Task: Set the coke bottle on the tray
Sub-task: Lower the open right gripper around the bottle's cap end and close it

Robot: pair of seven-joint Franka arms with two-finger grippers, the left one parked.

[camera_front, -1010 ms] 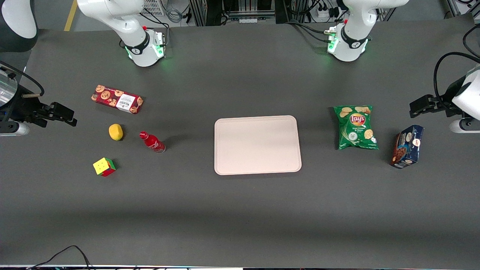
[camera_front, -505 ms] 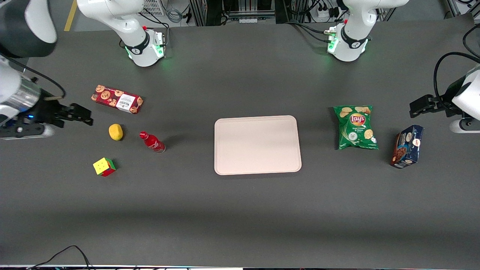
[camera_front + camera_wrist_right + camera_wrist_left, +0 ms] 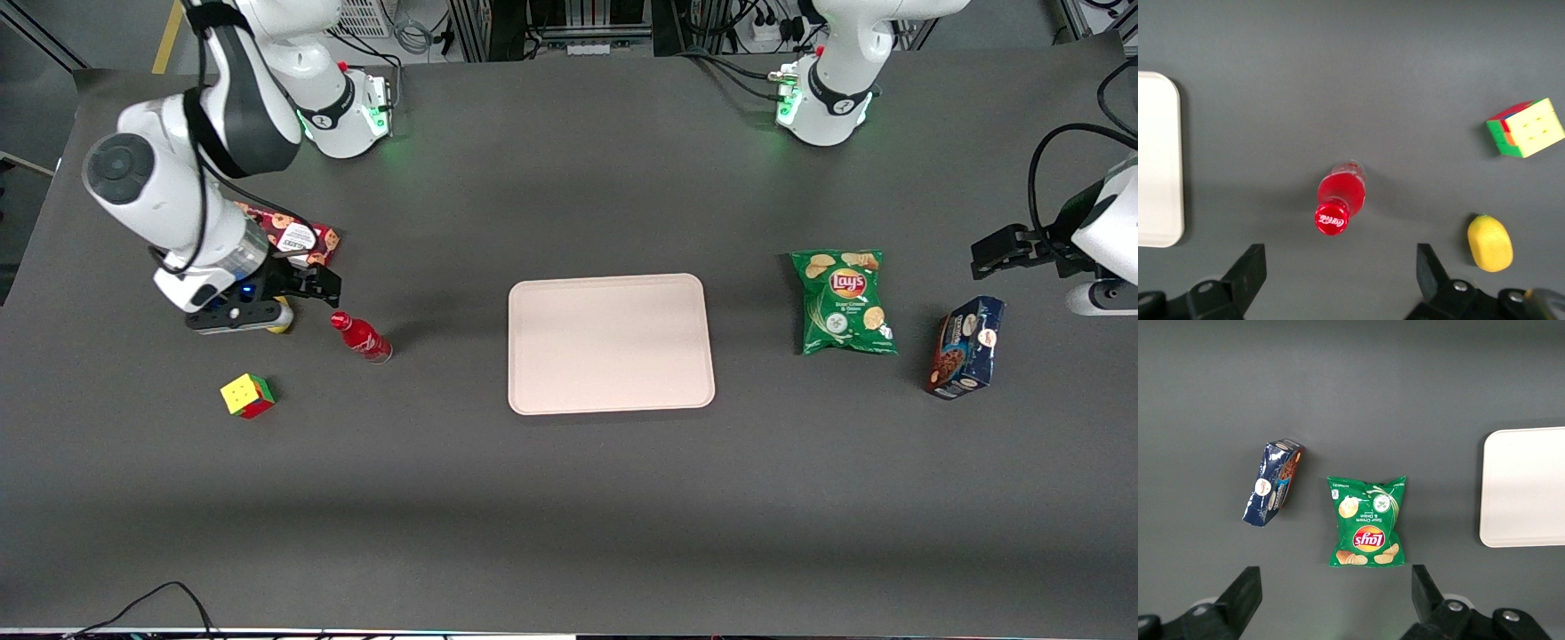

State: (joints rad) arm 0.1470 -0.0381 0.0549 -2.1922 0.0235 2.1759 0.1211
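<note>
My right gripper should next grab the red coke bottle by its capped neck (image 3: 342,324) to put the bottle on the tray (image 3: 610,343).
The coke bottle (image 3: 360,336), small and red with a red cap, stands upright on the dark table; the right wrist view shows it from above (image 3: 1340,200). The pale pinkish-beige tray (image 3: 610,343) lies flat and bare at mid table, with its edge in the right wrist view (image 3: 1155,160) and in the left wrist view (image 3: 1528,487). My right gripper (image 3: 318,284) hangs above the table close to the bottle's cap, slightly farther from the front camera. It is open and empty (image 3: 1340,273), jaws wide apart, with the bottle just outside them.
A lemon (image 3: 1489,243) lies beside the bottle, half hidden under my gripper in the front view. A Rubik's cube (image 3: 246,395) lies nearer the front camera. My arm partly covers a red cookie box (image 3: 298,240). A green chips bag (image 3: 842,300) and a blue box (image 3: 965,347) lie toward the parked arm's end.
My right arm has swung in from the table's end toward the bottle, and now covers part of the cookie box and the lemon. Nothing on the table has moved.
</note>
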